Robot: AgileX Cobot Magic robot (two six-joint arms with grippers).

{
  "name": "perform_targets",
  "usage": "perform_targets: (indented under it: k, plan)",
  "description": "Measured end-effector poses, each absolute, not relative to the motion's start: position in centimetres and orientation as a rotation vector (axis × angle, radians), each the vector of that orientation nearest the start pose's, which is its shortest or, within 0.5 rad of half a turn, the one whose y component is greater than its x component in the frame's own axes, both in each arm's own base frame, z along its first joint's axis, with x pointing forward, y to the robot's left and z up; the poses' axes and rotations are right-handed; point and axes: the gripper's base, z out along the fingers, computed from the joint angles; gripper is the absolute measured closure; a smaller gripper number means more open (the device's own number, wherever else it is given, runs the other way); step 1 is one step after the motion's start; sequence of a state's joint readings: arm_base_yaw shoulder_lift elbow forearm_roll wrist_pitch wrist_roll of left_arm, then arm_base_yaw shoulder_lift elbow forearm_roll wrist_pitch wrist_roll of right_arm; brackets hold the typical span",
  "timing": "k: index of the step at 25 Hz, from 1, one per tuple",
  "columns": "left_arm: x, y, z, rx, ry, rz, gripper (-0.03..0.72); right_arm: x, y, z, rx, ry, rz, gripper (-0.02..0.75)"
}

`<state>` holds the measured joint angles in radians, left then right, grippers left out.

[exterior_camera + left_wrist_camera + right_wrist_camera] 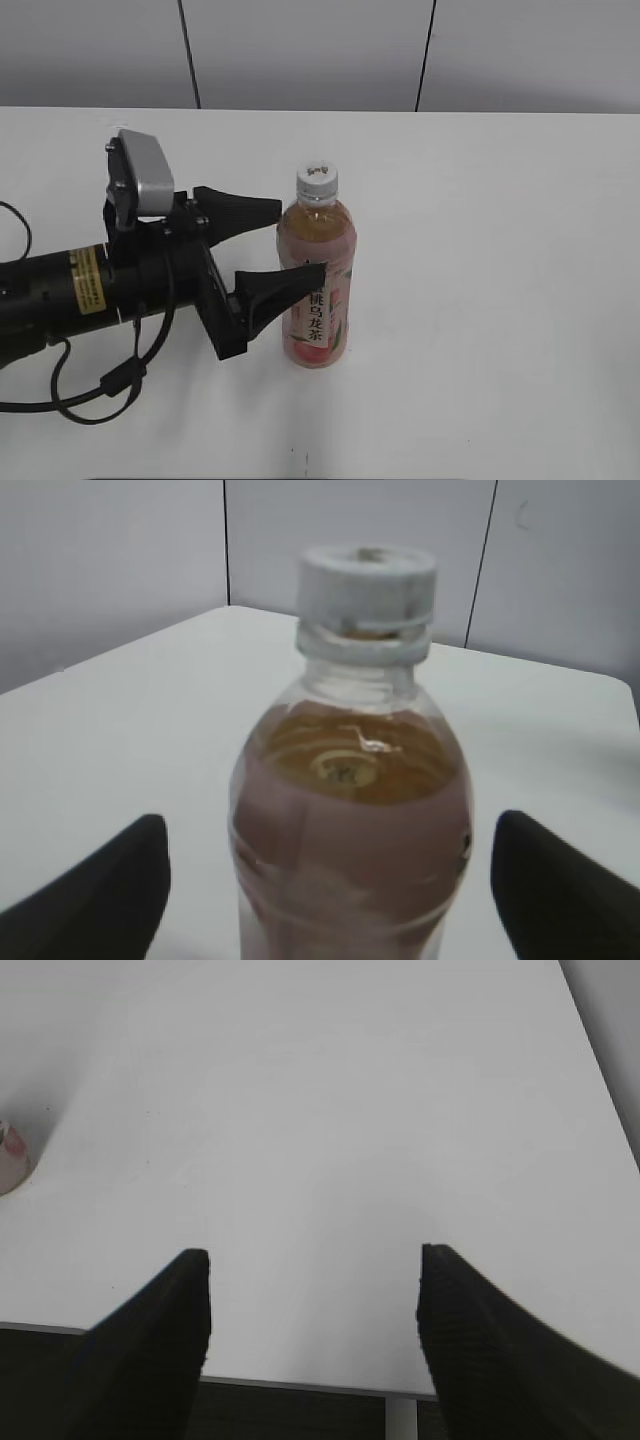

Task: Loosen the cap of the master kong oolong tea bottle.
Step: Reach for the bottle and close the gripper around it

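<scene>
My left gripper grabs the tea bottle by its body (pixel 316 260) (pixel 350 840) next, so that it will hold the bottle steady while the cap is loosened.
The master kong oolong tea bottle (pixel 318 290) stands upright on the white table, amber-pink tea inside and a pink label with black Chinese characters. Its white ribbed cap (pixel 316 180) sits on the neck. My left gripper (pixel 295 243) is open, one finger on each side of the bottle's body, with gaps showing. In the left wrist view the bottle (pixel 350 840) fills the middle between the two black fingertips (pixel 330 875), with the cap (pixel 367 588) above. My right gripper (pixel 312 1290) is open and empty over the table's near edge; a bit of the bottle's base (pixel 12 1155) shows at the far left.
The white table (pixel 500 300) stretches to the right of the bottle. A grey panelled wall stands behind it. My left arm's black cable (pixel 110 385) loops on the table at the lower left. The table's front edge (pixel 300 1385) shows beneath my right gripper.
</scene>
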<state>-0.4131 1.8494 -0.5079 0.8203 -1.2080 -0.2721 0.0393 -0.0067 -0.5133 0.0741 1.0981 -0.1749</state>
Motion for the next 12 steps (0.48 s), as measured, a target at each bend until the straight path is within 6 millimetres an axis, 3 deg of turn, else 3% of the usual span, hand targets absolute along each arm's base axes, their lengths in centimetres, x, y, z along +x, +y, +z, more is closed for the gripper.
perform_targets:
  k: [12]
  plan:
    - [24.1, -19.5, 12.9, 0.991, 1.495, -0.930, 0.097, -0.9, 0.6, 27.8, -0.226, 2.047, 0.004, 0.246]
